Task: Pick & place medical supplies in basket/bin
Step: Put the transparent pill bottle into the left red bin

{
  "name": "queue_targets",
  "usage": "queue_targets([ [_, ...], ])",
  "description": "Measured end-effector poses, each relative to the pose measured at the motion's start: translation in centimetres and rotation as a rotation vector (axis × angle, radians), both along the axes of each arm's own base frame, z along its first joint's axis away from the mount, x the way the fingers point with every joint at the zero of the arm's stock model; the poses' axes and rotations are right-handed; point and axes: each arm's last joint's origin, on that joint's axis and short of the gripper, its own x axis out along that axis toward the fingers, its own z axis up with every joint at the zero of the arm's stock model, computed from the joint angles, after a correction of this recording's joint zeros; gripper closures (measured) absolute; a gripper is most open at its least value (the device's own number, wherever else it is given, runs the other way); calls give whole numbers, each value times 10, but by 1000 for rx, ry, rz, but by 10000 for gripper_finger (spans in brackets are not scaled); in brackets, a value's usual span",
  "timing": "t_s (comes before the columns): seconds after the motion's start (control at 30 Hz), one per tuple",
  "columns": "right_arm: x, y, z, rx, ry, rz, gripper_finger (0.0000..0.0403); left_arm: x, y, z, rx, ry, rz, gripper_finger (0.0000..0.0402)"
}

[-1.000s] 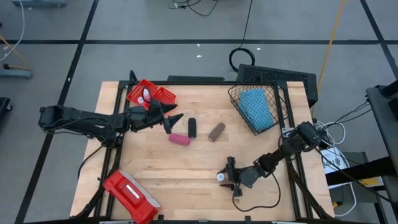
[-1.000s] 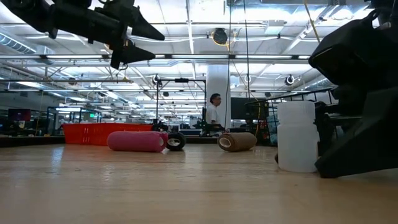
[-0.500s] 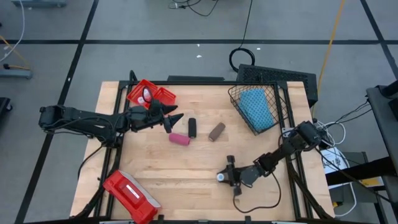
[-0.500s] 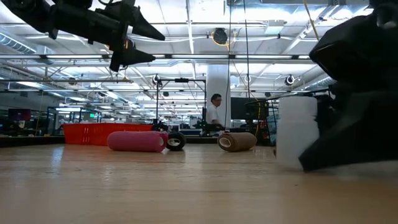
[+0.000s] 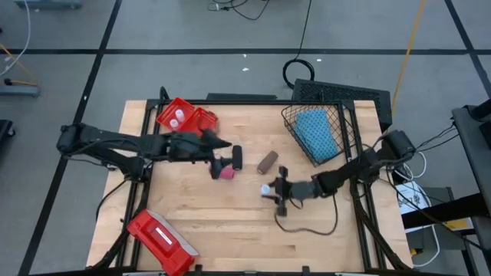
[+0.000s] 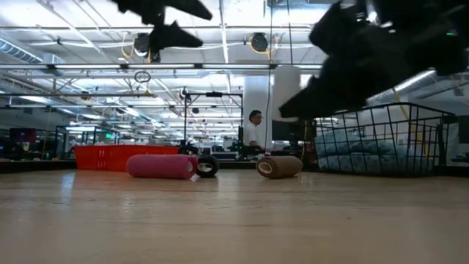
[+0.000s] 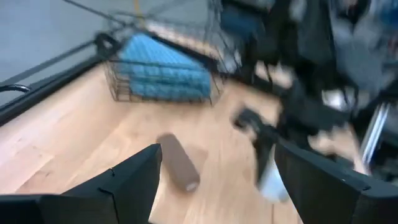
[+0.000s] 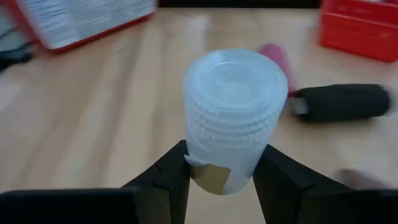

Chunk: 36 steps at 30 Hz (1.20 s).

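My left gripper grabs the small white bottle by its end with the cap [image 5: 265, 189] next, to add the bottle to the red bin [image 5: 201, 117].
My right gripper [image 5: 270, 192] is shut on a small white bottle [image 8: 233, 118] and holds it above the table's middle. My left gripper [image 5: 220, 152] hangs open in the air over the pink roll [image 5: 225, 173], touching nothing. The black roll [image 5: 238, 157] and the brown roll [image 5: 267, 162] lie on their sides on the wood next to it. The black wire basket [image 5: 337, 115] at the far right holds the blue pad [image 5: 316, 130]. The red bin [image 5: 201, 117] at the far left holds two white bottles. My right gripper pinches the white bottle by the lower part of its body [image 8: 208, 171] between its two fingers. The fingers come slanting slightly downward from the table's right side. The bottle stands upright in the hold, cap up, lifted clear of the table [image 6: 286, 88].
A flat red case with a white label [image 5: 161, 238] lies at the near left corner. A thin black cable [image 5: 307, 228] loops on the wood near the right arm. Bare wood lies between the rolls and the near edge.
My right gripper has shut on the white bottle, lifted it clear of the table and carried it up and toward the far edge, nearer the rolls. My left gripper has risen and reached a little toward the table's right, over the pink roll.
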Motion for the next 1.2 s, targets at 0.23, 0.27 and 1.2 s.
queue_targets([
  [0.23,12,-35,11,13,25,-78,271,67,-26,4,204,262,-193,80],
  [0.27,13,-37,10,15,37,-69,271,77,-31,2,234,268,-235,80],
  [1.2,13,-35,10,-10,39,-1,272,138,-32,-51,196,417,-387,142],
])
